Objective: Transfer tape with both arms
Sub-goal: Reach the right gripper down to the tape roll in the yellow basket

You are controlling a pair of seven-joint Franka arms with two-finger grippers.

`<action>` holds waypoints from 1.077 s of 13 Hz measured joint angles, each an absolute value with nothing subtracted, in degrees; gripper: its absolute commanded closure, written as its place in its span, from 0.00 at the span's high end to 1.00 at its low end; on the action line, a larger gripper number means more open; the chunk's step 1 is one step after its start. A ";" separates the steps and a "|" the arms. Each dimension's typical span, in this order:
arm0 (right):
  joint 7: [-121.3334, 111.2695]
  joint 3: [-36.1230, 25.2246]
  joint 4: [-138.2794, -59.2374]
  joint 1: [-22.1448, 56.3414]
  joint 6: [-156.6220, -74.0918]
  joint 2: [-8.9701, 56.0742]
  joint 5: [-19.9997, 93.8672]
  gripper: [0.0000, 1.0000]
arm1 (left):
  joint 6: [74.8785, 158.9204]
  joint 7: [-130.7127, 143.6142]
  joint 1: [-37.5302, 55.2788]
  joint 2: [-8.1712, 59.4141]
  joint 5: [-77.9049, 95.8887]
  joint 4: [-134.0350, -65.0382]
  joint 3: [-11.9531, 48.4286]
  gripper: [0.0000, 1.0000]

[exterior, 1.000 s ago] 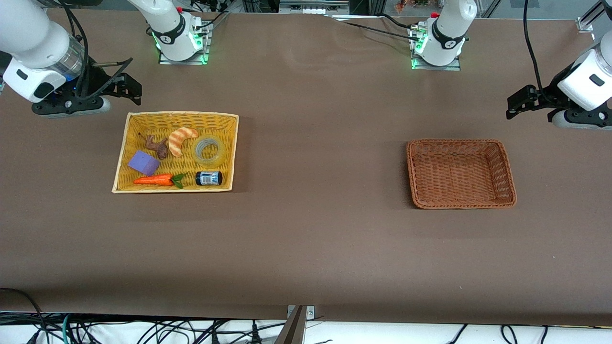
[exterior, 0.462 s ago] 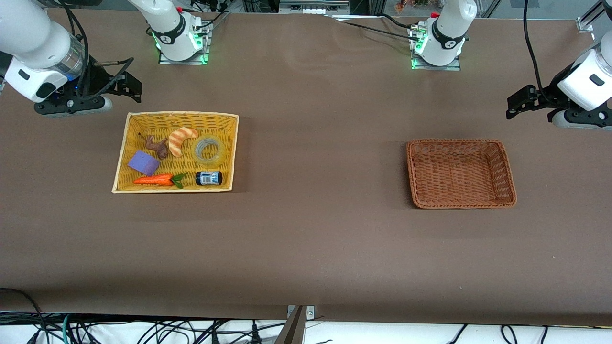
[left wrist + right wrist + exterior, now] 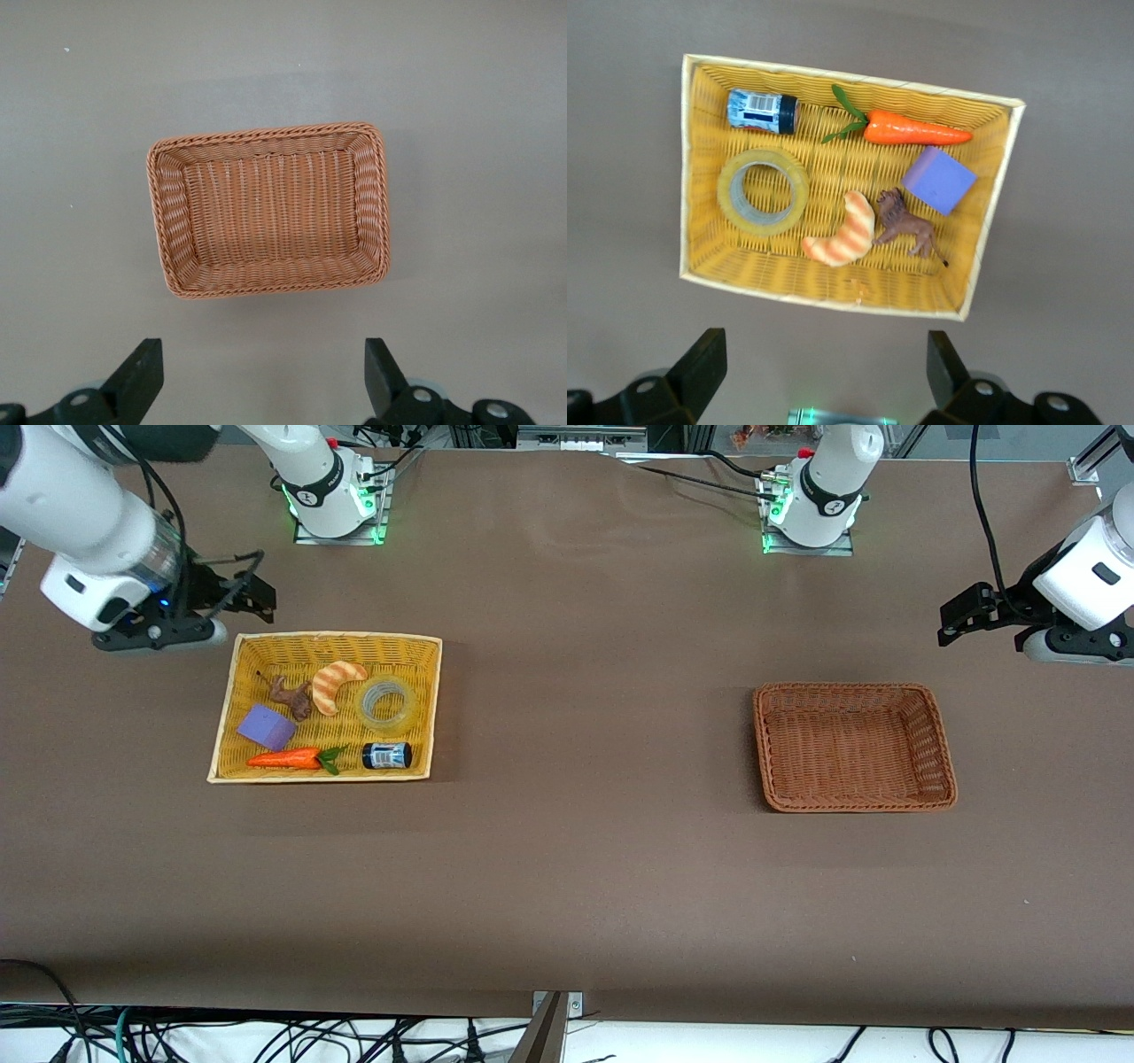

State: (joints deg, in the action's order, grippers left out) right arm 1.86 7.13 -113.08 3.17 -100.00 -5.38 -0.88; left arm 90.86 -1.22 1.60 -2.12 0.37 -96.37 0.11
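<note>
I need to hand the yellow tape roll to my left arm, so I need to grab it with my right gripper by its ring wall (image 3: 385, 684) (image 3: 769, 223).
The tape (image 3: 387, 701), a pale-yellow translucent ring, lies flat in the yellow basket (image 3: 337, 638) toward the right arm's end of the table. In the right wrist view the tape (image 3: 763, 191) lies beside a small bottle. My right gripper (image 3: 254, 596) is open and empty in the air, over the table just outside the yellow basket's corner; its own view (image 3: 824, 376) shows the jaws wide apart. My left gripper (image 3: 963, 616) is open and empty over the table near the brown basket (image 3: 941, 744); in its own view (image 3: 263, 376) the jaws stand wide apart. The left arm waits.
The yellow basket also holds a striped bread (image 3: 337, 685), a dark bottle (image 3: 386, 755), a carrot (image 3: 288, 759), a purple block (image 3: 266, 727) and a brown animal figure (image 3: 291, 695). The brown basket (image 3: 266, 133) is empty.
My right arm has moved closer to the yellow basket's corner, gripper still open. The left arm and the objects have not moved.
</note>
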 measured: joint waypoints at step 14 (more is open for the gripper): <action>6.05 9.96 -133.68 3.26 -141.05 11.30 -0.87 1.00 | 90.86 -1.22 1.60 -2.12 0.37 -96.35 0.11 1.00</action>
State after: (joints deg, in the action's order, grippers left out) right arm 6.05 9.96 -133.68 3.26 -141.05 11.30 -0.87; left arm 90.86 -1.22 1.60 -2.12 0.37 -96.35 0.11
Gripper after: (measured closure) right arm 0.000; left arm 0.000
